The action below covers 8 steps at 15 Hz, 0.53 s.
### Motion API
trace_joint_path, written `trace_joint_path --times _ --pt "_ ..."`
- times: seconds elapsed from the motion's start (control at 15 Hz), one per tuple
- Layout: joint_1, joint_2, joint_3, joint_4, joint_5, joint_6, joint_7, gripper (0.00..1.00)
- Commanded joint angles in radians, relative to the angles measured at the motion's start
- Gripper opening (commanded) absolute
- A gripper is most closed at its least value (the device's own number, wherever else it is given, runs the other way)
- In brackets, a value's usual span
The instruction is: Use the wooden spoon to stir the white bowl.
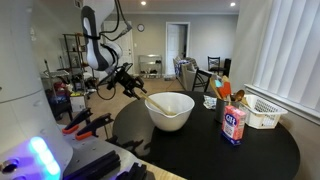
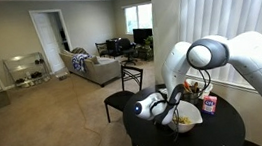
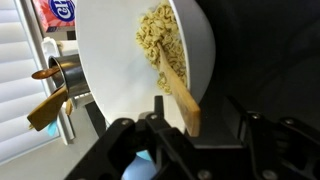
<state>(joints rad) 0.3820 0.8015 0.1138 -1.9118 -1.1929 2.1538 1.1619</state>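
Note:
The handle's end is between my fingers and closing now would catch the wooden spoon [image 3: 176, 86], so it is time for my gripper to close on the wooden spoon.
The white bowl [image 1: 170, 110] stands in the middle of a round black table [image 1: 260, 150] and holds pale noodles [image 3: 158, 38]. The wooden spoon [image 3: 176, 86] lies slanted in the bowl, its head in the noodles and its handle leaning over the rim. My gripper [image 3: 196, 108] hovers at the handle's end, jaws apart. The handle tip sits between the fingers [image 3: 159, 106], close to one of them, with a clear gap to the other. In both exterior views the gripper [image 1: 128, 80] [image 2: 163, 104] is just beside the bowl's [image 2: 184, 119] rim.
A small white basket [image 1: 262, 112], a pink sugar box and a holder with orange utensils [image 1: 222, 95] stand on the table beyond the bowl. A black chair [image 2: 123, 89] stands by the table. Blinds cover the window behind.

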Motion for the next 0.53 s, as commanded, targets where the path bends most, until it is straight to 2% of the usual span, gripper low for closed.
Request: trace_joint_path --times 0.0,0.07,0.4,0.47 --pt "-0.022 -0.026 0.013 -0.026 -0.023 0.024 -0.027 0.41" --pt "-0.022 -0.026 0.013 -0.026 -0.023 0.025 -0.027 0.40" --pt "-0.024 -0.026 0.013 -0.025 -0.022 0.026 -0.030 0.07" --pt "-0.024 -0.026 0.013 -0.024 -0.022 0.026 -0.030 0.05"
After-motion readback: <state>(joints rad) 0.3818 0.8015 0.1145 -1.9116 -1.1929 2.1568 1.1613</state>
